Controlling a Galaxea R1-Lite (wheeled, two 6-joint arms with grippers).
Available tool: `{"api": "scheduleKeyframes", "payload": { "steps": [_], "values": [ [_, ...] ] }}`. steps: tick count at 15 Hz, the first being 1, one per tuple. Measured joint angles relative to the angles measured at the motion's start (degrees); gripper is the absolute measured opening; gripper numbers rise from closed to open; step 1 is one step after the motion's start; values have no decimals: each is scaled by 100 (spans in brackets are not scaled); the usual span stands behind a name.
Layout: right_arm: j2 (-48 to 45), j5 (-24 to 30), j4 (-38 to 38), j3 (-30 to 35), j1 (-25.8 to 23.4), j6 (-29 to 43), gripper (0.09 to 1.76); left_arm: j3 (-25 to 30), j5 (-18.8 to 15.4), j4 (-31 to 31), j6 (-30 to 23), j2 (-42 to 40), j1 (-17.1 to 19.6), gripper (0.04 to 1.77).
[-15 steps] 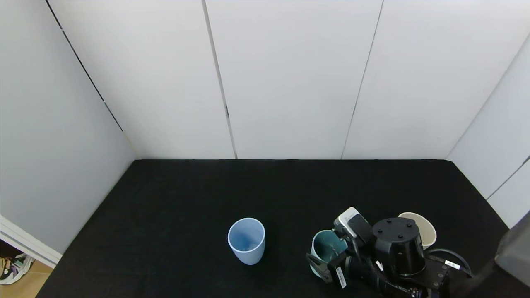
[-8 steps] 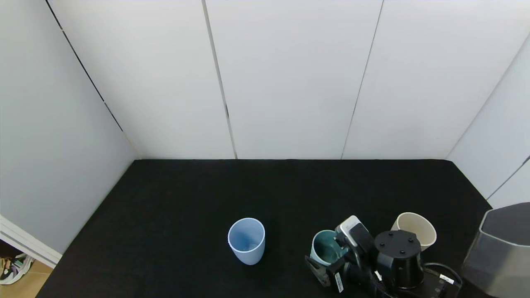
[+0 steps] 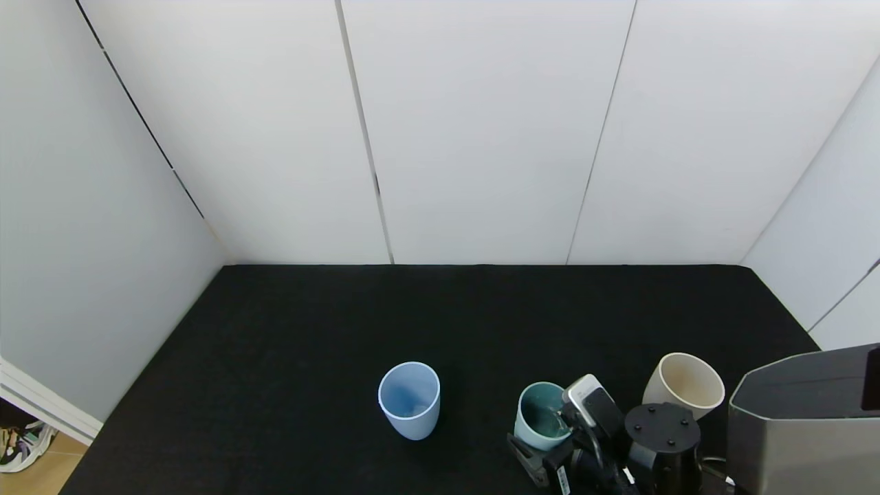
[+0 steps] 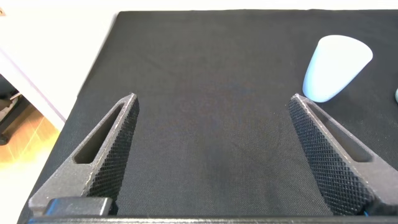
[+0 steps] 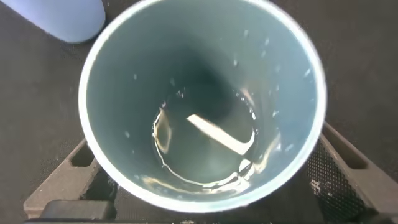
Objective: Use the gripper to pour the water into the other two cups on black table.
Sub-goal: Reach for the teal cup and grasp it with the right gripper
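My right gripper closes on the teal-green cup now, since its fingers stand on either side of the cup in the right wrist view.
The black table (image 3: 385, 316) holds three cups. The pale blue cup (image 3: 410, 399) stands left of centre; it also shows in the left wrist view (image 4: 336, 65). The cream-beige cup (image 3: 684, 385) stands at the right. Between them the teal-green cup (image 3: 543, 414) stands upright between the fingers of my right gripper (image 3: 543, 432), which looks open around it. In the right wrist view the teal-green cup (image 5: 124, 74) fills the frame, with water (image 5: 211, 168) glinting in its bottom and a finger (image 5: 339, 165) on each side. My left gripper (image 4: 212, 99) is open and empty over bare table.
White panel walls close the table at the back and both sides. A grey link of my right arm (image 3: 804, 419) fills the lower right corner, next to the cream-beige cup. The table's left edge drops to a wooden floor (image 3: 27, 474).
My right gripper has lowered a little and the arm's grey link has come into view at the right, uncovering the cream-beige cup. The teal-green cup has stayed in place.
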Motion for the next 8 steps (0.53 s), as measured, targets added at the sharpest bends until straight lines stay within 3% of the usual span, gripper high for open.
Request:
{"api": "scheduleKeyframes", "payload": {
  "steps": [7,8],
  "values": [
    [51,0,0,-33,-33,20,171,0,0,0,0,2,0,172],
    [38,2,0,-52,-35,11,157,0,0,0,2,2,0,172]
  ]
}}
